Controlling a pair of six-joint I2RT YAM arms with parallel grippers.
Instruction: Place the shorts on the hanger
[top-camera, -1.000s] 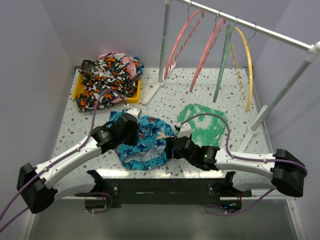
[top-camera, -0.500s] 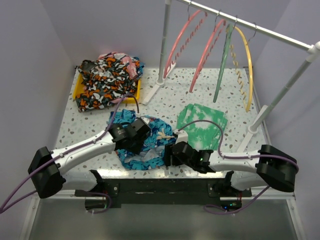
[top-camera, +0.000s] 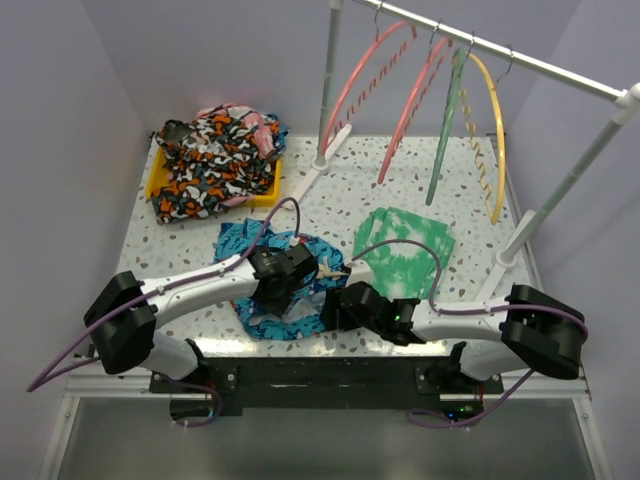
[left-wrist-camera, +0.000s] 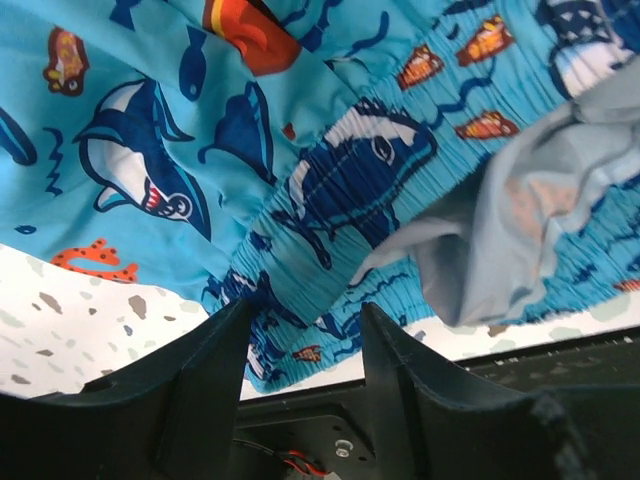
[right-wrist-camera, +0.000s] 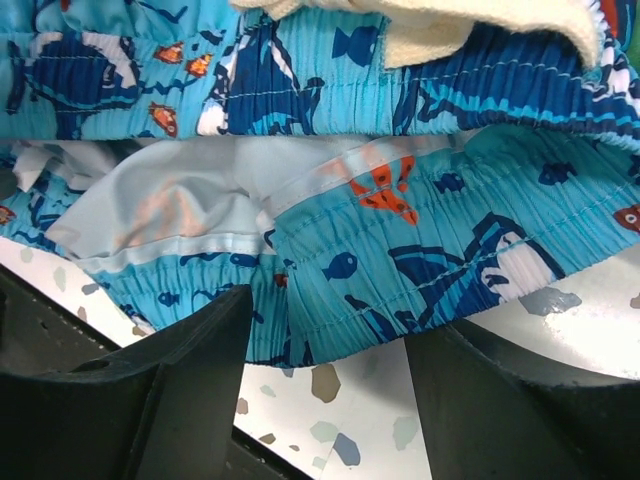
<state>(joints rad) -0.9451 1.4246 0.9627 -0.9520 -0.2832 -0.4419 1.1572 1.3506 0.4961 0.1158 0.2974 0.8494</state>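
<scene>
Next, my left gripper grabs the shorts by the waistband edge (left-wrist-camera: 303, 312), apart from my right gripper, to stretch the waistband for the hanger.
The turquoise shark-print shorts (top-camera: 262, 262) lie crumpled on the table near its front edge. They fill the left wrist view (left-wrist-camera: 300, 160) and the right wrist view (right-wrist-camera: 400, 220), waistband and pale lining showing. My left gripper (top-camera: 283, 296) hovers over the shorts' middle; in its wrist view (left-wrist-camera: 303, 335) it is open, with the waistband edge between the fingers. My right gripper (top-camera: 335, 310) is open at the shorts' right front edge, seen in its wrist view (right-wrist-camera: 330, 340). Two salmon-pink hangers (top-camera: 362, 80) (top-camera: 415, 95) hang on the rail.
A green hanger (top-camera: 447, 120) and a yellow hanger (top-camera: 493, 130) hang on the same rail (top-camera: 540, 68). A green cloth with white patches (top-camera: 405, 252) lies right of the shorts. An orange-black-white garment (top-camera: 215, 160) fills a yellow tray (top-camera: 158, 185) at the back left.
My left gripper has moved right and forward across the shorts toward their front edge. My right gripper has shifted left and forward, closing in on the shorts. The shorts lie much as before.
</scene>
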